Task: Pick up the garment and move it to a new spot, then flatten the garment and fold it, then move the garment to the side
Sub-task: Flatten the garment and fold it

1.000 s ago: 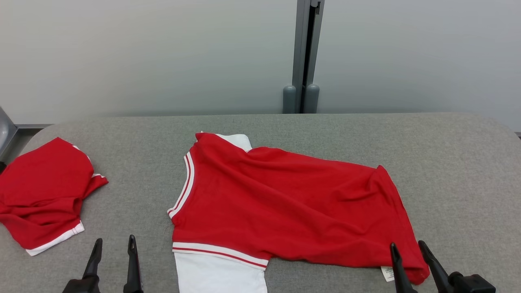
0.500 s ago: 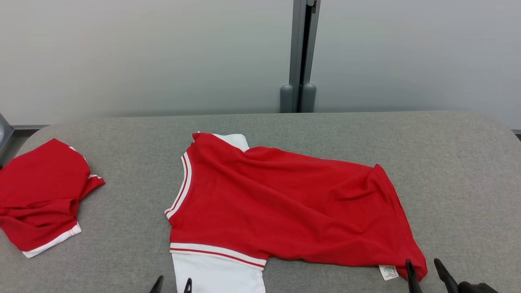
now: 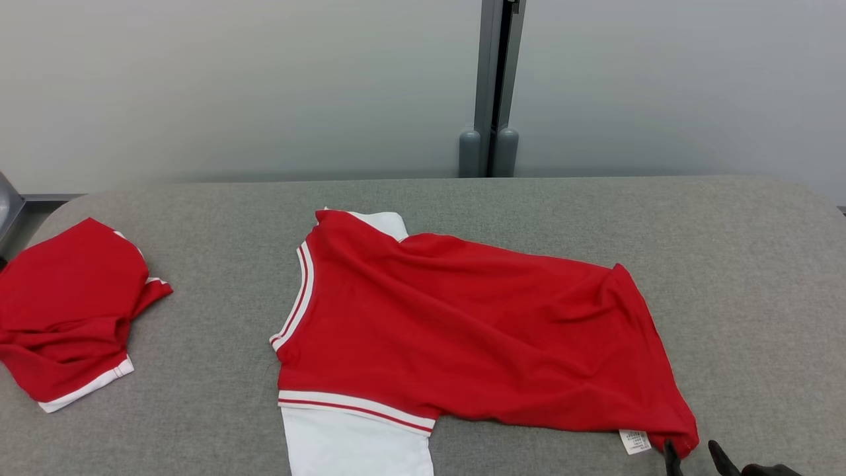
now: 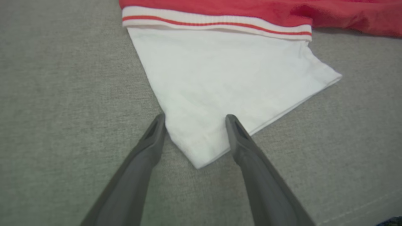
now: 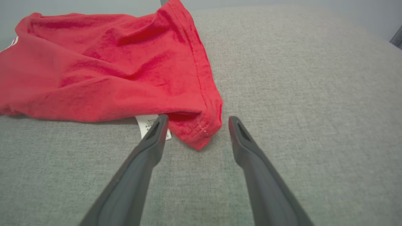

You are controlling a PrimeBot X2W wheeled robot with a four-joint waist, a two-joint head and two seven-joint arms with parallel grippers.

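My right gripper grabs the red hem corner (image 3: 675, 437) beside the care label (image 3: 634, 441) next, to pick up the garment and move it.
A red garment (image 3: 462, 337) with white sleeves and red-and-white striped trim lies spread on the grey table, its hem toward the right. Its near white sleeve (image 4: 226, 81) reaches toward me. My left gripper (image 4: 194, 121) is open, its two fingers straddling the sleeve's corner just above the cloth. My right gripper (image 5: 194, 122) is open too, its fingers on either side of the red hem corner (image 5: 198, 131), beside the white care label (image 5: 147, 124). In the head view the right gripper (image 3: 694, 453) pokes up at the bottom edge by that corner.
A second red garment (image 3: 66, 317) with white trim lies crumpled at the table's left end. The grey padded table (image 3: 740, 264) stretches bare to the right of the hem. A grey post (image 3: 492, 86) stands against the wall behind.
Both grippers have dropped lower in the head view. The left one moved right from beside the sleeve and left that view. The right one now shows just its tips at the hem corner.
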